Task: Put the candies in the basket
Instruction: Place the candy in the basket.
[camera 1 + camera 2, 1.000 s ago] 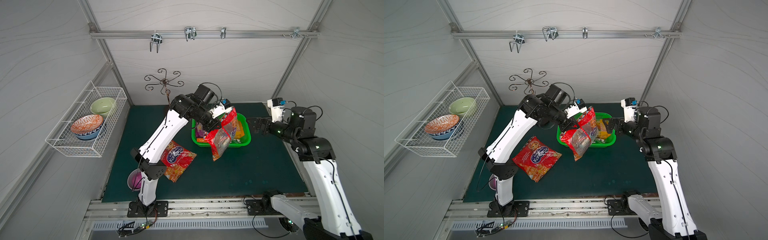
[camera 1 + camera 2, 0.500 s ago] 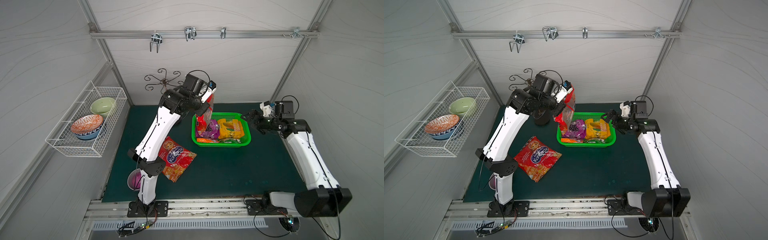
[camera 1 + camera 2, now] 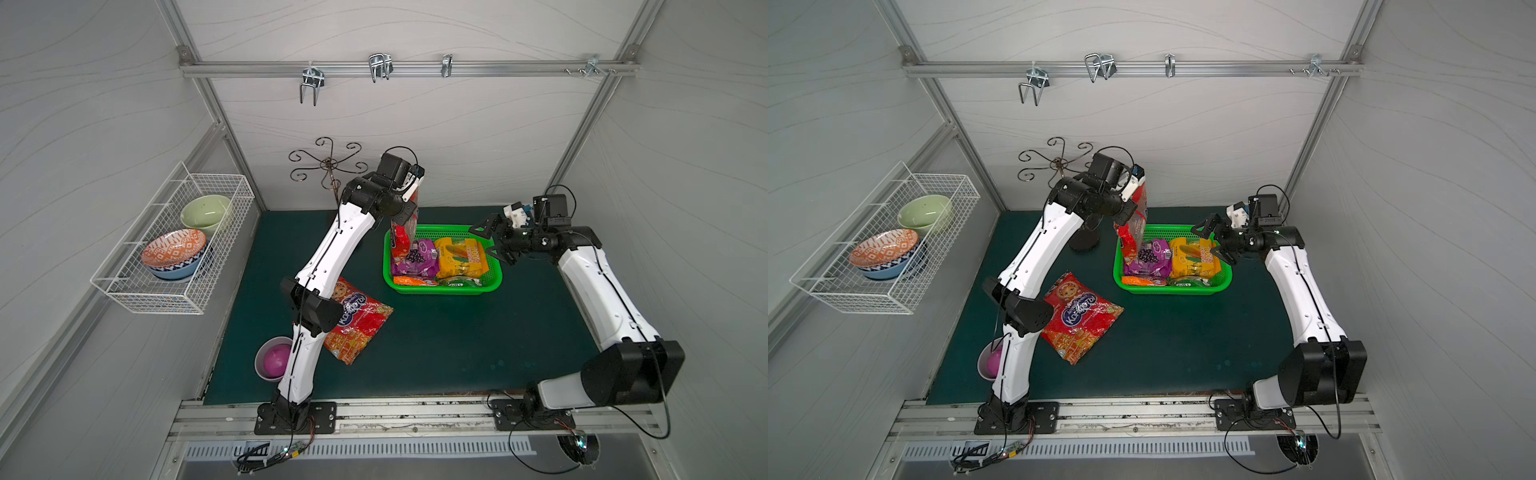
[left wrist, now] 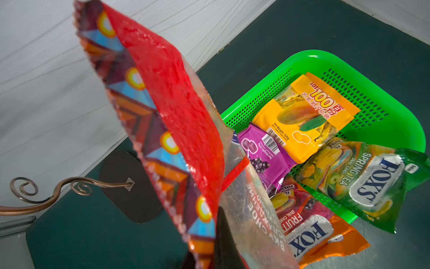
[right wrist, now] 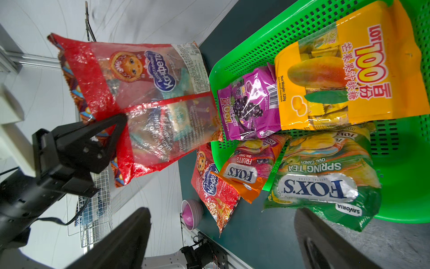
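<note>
The red bag stays held in my left gripper for now, as its patterned edge rises steeply above the purple bag. I should lower my left gripper about 8 cm first, then let go of the red bag over the basket.
My left gripper point(image 3: 415, 203) point(image 3: 1138, 203) is shut on the top edge of a large red candy bag point(image 3: 401, 245) point(image 5: 149, 93). The bag hangs upright over the far left corner of the green basket point(image 3: 440, 291) point(image 3: 1171, 290). Inside the basket lie purple point(image 3: 415, 259), yellow point(image 3: 461, 257), orange point(image 3: 409, 281) and green point(image 3: 461, 282) bags. A second red bag point(image 3: 357, 320) point(image 3: 1084, 320) lies flat on the mat beside my left arm. At the basket's right end my right gripper point(image 3: 488, 245) point(image 5: 221, 233) hovers open and holds nothing.
A white wire basket with bowls point(image 3: 174, 245) hangs on the left wall. A cup with a purple ball point(image 3: 274, 357) stands near the left arm's base. A scrolled metal stand point(image 3: 328, 166) rises behind the left arm at the back wall.
My left arm has carried the red bag from the basket's front to its far left corner. My right arm has come down low beside the basket's right end.
</note>
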Available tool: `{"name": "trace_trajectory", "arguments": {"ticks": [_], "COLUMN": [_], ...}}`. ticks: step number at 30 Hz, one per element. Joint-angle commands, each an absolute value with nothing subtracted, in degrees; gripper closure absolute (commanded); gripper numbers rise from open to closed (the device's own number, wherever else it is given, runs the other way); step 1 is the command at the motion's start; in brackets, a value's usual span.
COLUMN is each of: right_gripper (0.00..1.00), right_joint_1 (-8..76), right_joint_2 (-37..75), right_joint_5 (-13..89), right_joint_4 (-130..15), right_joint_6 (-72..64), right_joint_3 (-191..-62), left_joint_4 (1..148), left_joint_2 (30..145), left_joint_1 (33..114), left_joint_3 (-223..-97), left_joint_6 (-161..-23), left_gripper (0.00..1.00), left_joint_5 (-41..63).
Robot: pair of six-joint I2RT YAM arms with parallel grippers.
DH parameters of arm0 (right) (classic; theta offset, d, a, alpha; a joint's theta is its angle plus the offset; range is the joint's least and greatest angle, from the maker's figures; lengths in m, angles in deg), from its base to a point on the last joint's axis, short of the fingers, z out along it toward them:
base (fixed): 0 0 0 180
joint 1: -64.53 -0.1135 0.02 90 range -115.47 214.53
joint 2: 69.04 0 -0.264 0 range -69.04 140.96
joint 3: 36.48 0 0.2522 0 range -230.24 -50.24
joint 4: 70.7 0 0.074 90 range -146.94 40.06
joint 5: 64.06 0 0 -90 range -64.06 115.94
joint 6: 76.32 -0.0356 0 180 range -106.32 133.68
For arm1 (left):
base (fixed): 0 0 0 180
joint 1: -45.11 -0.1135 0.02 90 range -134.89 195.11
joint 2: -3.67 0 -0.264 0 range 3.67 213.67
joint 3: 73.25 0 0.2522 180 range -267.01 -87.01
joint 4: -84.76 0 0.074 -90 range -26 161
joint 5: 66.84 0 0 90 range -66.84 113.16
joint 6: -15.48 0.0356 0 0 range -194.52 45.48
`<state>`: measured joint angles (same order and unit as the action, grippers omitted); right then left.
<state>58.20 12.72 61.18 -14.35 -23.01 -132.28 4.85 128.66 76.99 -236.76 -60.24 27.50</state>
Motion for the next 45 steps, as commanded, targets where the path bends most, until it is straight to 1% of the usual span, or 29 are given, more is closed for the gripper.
{"name": "trace_trajectory", "arguments": {"ticks": [1, 7, 14, 19, 22, 23, 24, 27, 28, 29, 30, 31, 32, 33, 37, 40, 42, 43, 45], "right_gripper": [0.01, 0.01, 0.01, 0.01, 0.01, 0.01, 0.01, 0.01, 0.01, 0.01, 0.01, 0.01, 0.01, 0.01, 0.01, 0.04, 0.05, 0.07, 0.13], "right_joint_1": [59.3, 61.0, 62.4, 63.7, 64.4, 64.5, 64.6, 64.9, 65.2, 65.5, 65.8, 65.9, 65.9, 65.9, 64.9, 60.9, 57.3, 55.4, 53.2], "right_joint_2": [11.3, 9.5, 9.0, 8.0, 7.1, 6.7, 6.1, 5.2, 5.0, 4.5, 4.0, 3.5, 3.0, 2.5, 2.5, 4.3, 6.7, 8.5, 12.3], "right_joint_5": [62.8, 63.1, 61.8, 59.1, 57.4, 56.1, 54.4, 46.4, 44.9, 43.3, 42.3, 41.9, 41.6, 41.0, 41.4, 43.5, 44.6, 44.5, 46.1], "right_joint_4": [-13.6, -12.8, -10.7, -9.2, -7.9, -7.5, -7.5, -6.2, -5.9, -5.4, -5.4, -5.7, -5.8, -6.2, -6.8, -9.1, -10.7, -11.7, -13.3], "right_joint_6": [-22.6, -21.9, -21.1, -20.7, -20.1, -19.6, -18.7, -16.7, -16.2, -15.9, -15.6, -14.9, -14.3, -14.3, -12.8, -10.0, -8.2, -7.5, -6.8], "right_joint_3": [-130.5, -127.7, -127.8, -128.5, -128.7, -128.5, -128.0, -125.3, -124.5, -123.6, -122.6, -121.7, -121.0, -120.3, -121.0, -123.7, -126.2, -127.5, -129.7], "left_joint_4": [14.5, 15.0, 15.0, 16.4, 16.8, 17.1, 17.9, 20.8, 21.5, 22.1, 22.4, 22.6, 22.7, 22.9, 23.1, 23.0, 22.4, 21.5, 20.2], "left_joint_2": [128.3, 128.1, 128.9, 132.0, 135.1, 135.9, 136.7, 139.3, 139.9, 140.6, 141.1, 141.4, 141.6, 141.4, 138.9, 134.9, 132.4, 131.2, 129.1], "left_joint_1": [76.9, 77.0, 77.6, 79.6, 80.2, 80.5, 80.6, 80.8, 80.9, 81.1, 81.4, 81.6, 81.9, 82.0, 80.5, 77.5, 75.3, 74.4, 72.6], "left_joint_3": [-238.9, -234.4, -230.1, -229.8, -231.5, -231.8, -232.1, -233.7, -234.3, -234.5, -234.4, -234.1, -233.8, -233.4, -233.2, -232.8, -232.0, -231.2, -228.5], "left_joint_6": [-62.3, -63.2, -66.9, -67.1, -69.5, -70.3, -71.2, -75.5, -76.9, -77.9, -78.7, -79.1, -79.4, -79.7, -79.9, -80.4, -79.1, -78.1, -75.3], "left_gripper": [1.00, 1.00, 1.00, 1.00, 1.00, 0.96, 0.91, 0.81, 0.74, 0.61, 0.44, 0.21, 0.04, 0.00, 0.00, 0.00, 0.00, 0.00, 0.00], "left_joint_5": [25.8, 26.3, 22.4, 20.5, 17.0, 15.3, 13.5, 7.1, 4.7, 1.6, -1.5, -3.9, -5.4, -7.3, -14.9, -17.6, -16.4, -14.1, -9.0]}}
